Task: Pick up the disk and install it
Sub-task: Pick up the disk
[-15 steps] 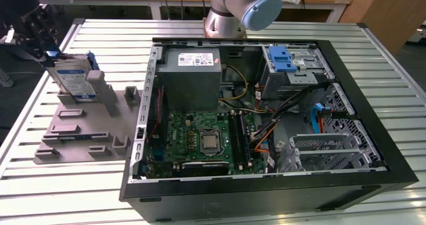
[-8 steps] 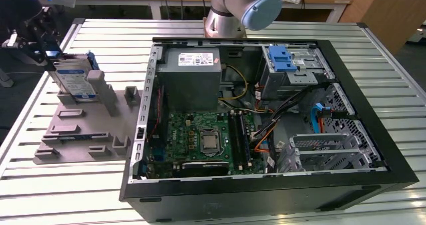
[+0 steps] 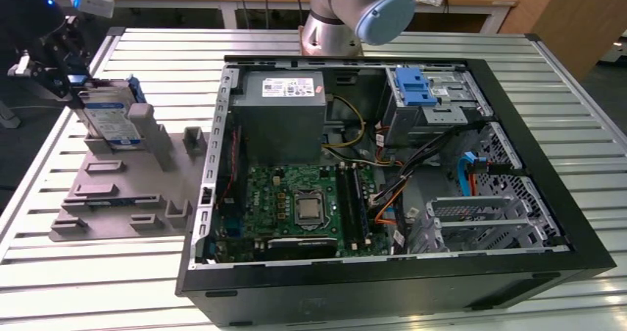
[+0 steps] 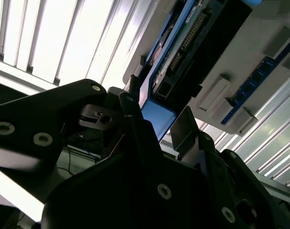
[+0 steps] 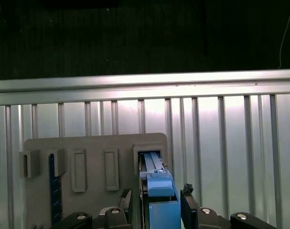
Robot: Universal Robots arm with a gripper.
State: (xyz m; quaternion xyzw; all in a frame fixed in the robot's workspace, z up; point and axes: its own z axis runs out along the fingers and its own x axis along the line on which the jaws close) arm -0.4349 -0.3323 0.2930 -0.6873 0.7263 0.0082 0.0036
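Observation:
I should next grab the disk (image 3: pixel 113 122) by its blue carrier frame (image 3: pixel 135 89), so I can lift the disk out for installing.
The disk (image 3: pixel 110 118), silver with a white-and-blue label and a blue carrier frame, stands on edge in a slot of the grey holder plate (image 3: pixel 117 191) at the exterior view's left, outside the computer case. My gripper (image 3: pixel 75 89) is at the disk's upper end. In the first wrist view the disk's blue end (image 5: pixel 159 191) lies between the two black fingers (image 5: pixel 127 199), with narrow gaps on either side. The second wrist view has the same blue end (image 4: pixel 156 119) between the fingers (image 4: pixel 131 98). The gripper (image 5: pixel 156 202) is open around it.
The open computer case (image 3: pixel 392 272) takes up the table's middle. Inside are a grey power-supply box (image 3: pixel 284 118), a green motherboard (image 3: pixel 304 206) and a metal cage with a blue latch (image 3: pixel 421 89). A blue memory stick (image 5: pixel 52 191) sits in the holder plate. The arm's base (image 3: pixel 343 15) stands behind the case.

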